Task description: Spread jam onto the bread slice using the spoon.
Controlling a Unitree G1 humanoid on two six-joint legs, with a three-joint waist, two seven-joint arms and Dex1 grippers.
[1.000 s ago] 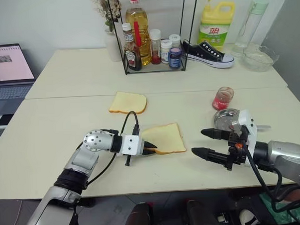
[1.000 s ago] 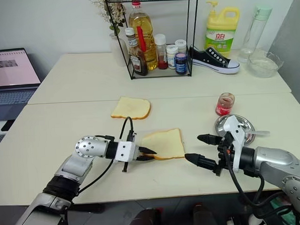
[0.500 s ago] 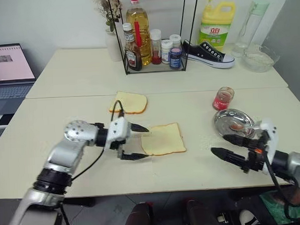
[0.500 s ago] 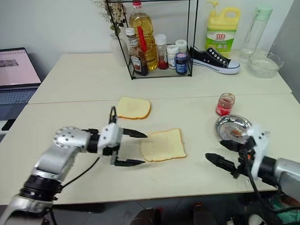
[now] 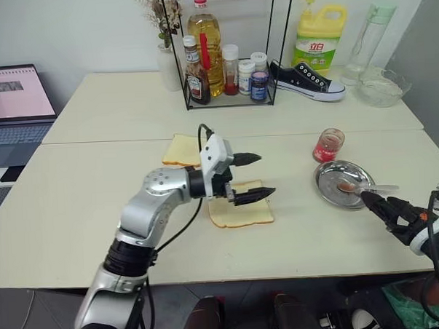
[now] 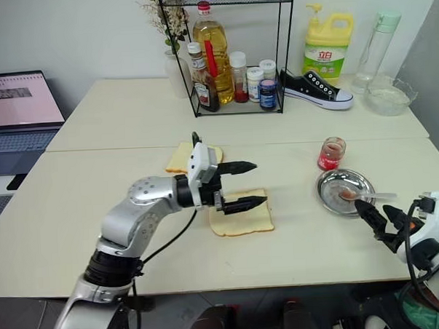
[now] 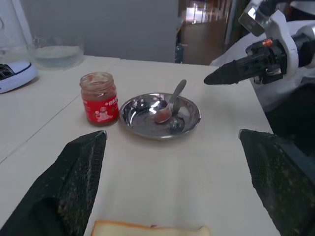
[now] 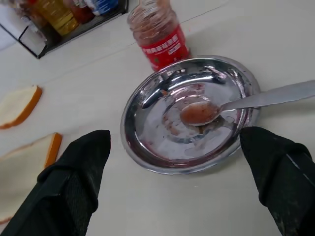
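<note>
Red jam smears the spoon's bowl in the dish (image 5: pixel 329 178). My right gripper takes hold of the spoon by its clean handle (image 5: pixel 385 188) past the dish's rim next.
The bread slice (image 5: pixel 243 211) lies flat on the near table, pale with a tan crust. My left gripper (image 5: pixel 266 175) hovers open just above its far edge, fingers pointing right toward the dish, with nothing between them. The jam (image 5: pixel 328 145) is in a small clear jar without a lid, standing just behind the round steel dish (image 5: pixel 329 178). The spoon (image 5: pixel 366 189) rests in the dish, its bowl smeared red and its handle sticking out over the right rim. My right gripper (image 6: pixel 375 223) stands open at the table's near right edge, just in front of the dish and clear of the spoon (image 8: pixel 236 105).
A second, yellower slice (image 5: pixel 179 149) lies behind my left arm. On the far table stand a wire rack of bottles (image 5: pixel 222 62), a black sneaker (image 5: pixel 308 80), a yellow detergent bottle (image 5: pixel 318 35) and a glass bowl (image 5: pixel 381 87). A laptop (image 5: pixel 12 97) sits at far left.
My left gripper let go of the bread slice's left edge, opened wide, rose and swung right above the slice. My right gripper drew away to the right, in front of the dish.
</note>
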